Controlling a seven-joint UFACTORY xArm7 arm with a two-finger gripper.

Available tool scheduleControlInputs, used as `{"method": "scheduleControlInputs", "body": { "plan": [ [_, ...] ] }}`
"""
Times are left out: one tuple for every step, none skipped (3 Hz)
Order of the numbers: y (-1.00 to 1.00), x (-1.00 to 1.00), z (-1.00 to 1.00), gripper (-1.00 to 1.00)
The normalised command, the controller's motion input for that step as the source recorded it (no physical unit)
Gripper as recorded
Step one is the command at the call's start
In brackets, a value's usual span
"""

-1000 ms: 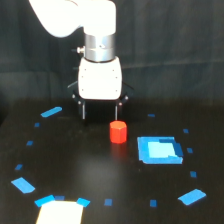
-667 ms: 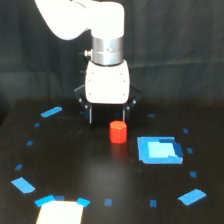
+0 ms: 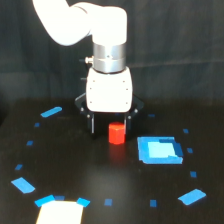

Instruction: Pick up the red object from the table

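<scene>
My gripper should pick up the red object from the table next, and for that it needs to grab the object by its upright cylindrical body (image 3: 117,134).
The red object (image 3: 116,133) is a small red-orange upright cylinder standing on the black table (image 3: 75,170), near the middle of the exterior view. My gripper (image 3: 110,127) hangs straight down from the white arm, right over the cylinder. It is open. Its two dark fingers (image 3: 91,125) stand to either side of the cylinder, which is nearer the one on the exterior view's right. The finger on the exterior view's right touches it. The white gripper body is above the cylinder's top, with a dark gap between them.
A flat blue square patch (image 3: 159,150) lies just to the exterior view's right of the cylinder. A white patch (image 3: 60,212) sits at the front left. Small blue tape marks (image 3: 51,111) ring the table. A dark curtain hangs behind.
The arm has moved to the exterior view's right and lower, so the open fingers now straddle the red cylinder. The cylinder has shifted very slightly to the left.
</scene>
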Motion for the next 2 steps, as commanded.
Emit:
{"method": "scheduleControlInputs", "body": {
  "plan": [
    [0.62,0.22,-0.2,-1.0],
    [-1.0,-0.36,0.83,-1.0]
  ]
}}
